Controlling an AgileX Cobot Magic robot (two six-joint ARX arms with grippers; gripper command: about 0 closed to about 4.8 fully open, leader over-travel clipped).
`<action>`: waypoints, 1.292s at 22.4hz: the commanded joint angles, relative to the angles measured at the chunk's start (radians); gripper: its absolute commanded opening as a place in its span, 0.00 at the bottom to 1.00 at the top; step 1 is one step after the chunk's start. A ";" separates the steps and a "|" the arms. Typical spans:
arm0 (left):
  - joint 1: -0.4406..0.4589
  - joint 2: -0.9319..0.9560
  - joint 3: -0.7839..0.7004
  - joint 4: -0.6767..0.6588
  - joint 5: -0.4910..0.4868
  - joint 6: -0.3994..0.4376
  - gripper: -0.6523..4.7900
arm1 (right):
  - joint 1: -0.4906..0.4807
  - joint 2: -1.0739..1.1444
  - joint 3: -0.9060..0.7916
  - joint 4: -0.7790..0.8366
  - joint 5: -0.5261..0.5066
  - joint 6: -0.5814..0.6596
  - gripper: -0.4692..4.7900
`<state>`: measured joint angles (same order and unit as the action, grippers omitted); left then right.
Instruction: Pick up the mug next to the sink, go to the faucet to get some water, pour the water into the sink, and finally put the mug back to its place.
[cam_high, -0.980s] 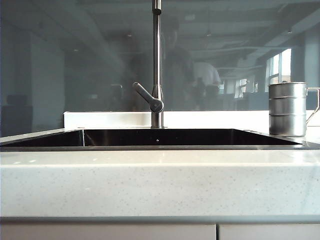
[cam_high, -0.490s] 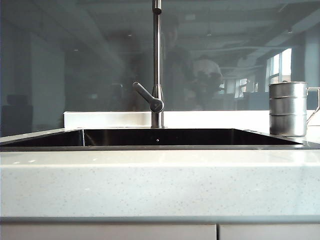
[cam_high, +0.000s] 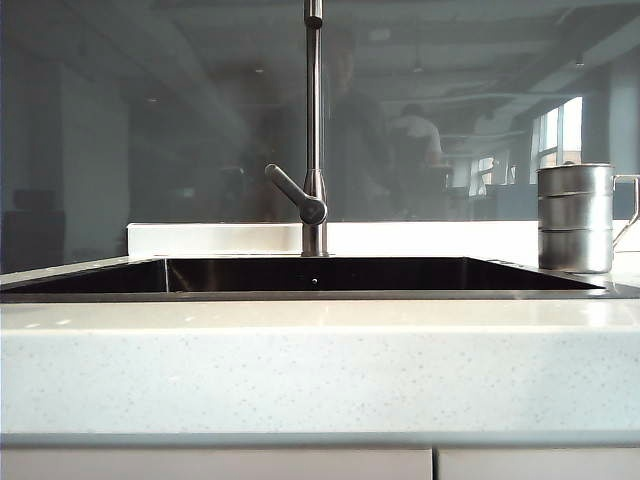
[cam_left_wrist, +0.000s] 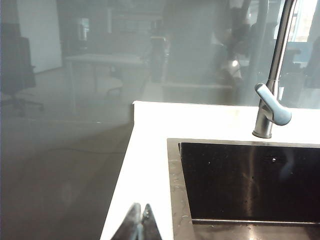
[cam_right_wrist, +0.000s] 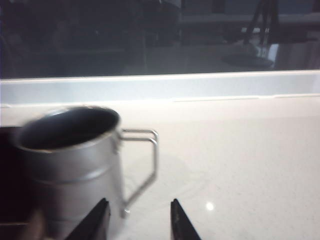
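Observation:
I should next pick up the steel mug by its wire handle (cam_high: 627, 205) with my right gripper. Then I can carry it to the faucet (cam_high: 314, 130) for some water.
The steel mug (cam_high: 575, 218) stands upright on the countertop at the right end of the black sink (cam_high: 300, 293), its wire handle pointing away from the basin. The chrome faucet (cam_high: 314, 130) rises behind the sink's middle, lever angled to the left. In the right wrist view my right gripper (cam_right_wrist: 139, 206) is open just short of the mug (cam_right_wrist: 70, 160), its fingertips on either side of the foot of the wire handle, nothing between them. In the left wrist view my left gripper (cam_left_wrist: 140, 210) is shut and empty over the white counter beside the sink's rim (cam_left_wrist: 174, 180). Neither gripper appears in the exterior view.
A pale speckled countertop (cam_high: 300, 370) runs along the front. A white ledge (cam_high: 220, 238) and a reflective glass wall stand behind the sink. The faucet (cam_left_wrist: 272, 100) also shows in the left wrist view. Bare counter (cam_right_wrist: 250, 160) lies beyond the mug handle.
In the exterior view the mug, faucet and sink have not moved; only reflections in the glass behind have shifted.

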<state>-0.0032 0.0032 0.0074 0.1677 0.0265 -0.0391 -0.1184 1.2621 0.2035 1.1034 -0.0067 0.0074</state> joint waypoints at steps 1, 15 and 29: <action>0.002 0.000 0.003 0.002 0.004 -0.002 0.11 | -0.031 0.176 0.049 0.179 -0.094 -0.004 0.42; 0.002 0.000 0.003 -0.018 0.005 -0.002 0.11 | -0.039 0.481 0.261 0.283 -0.124 -0.005 0.42; 0.002 0.000 0.003 -0.016 0.004 -0.002 0.11 | -0.039 0.559 0.356 0.278 -0.122 -0.005 0.09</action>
<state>-0.0032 0.0032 0.0074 0.1387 0.0265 -0.0414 -0.1574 1.8252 0.5549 1.3621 -0.1280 0.0025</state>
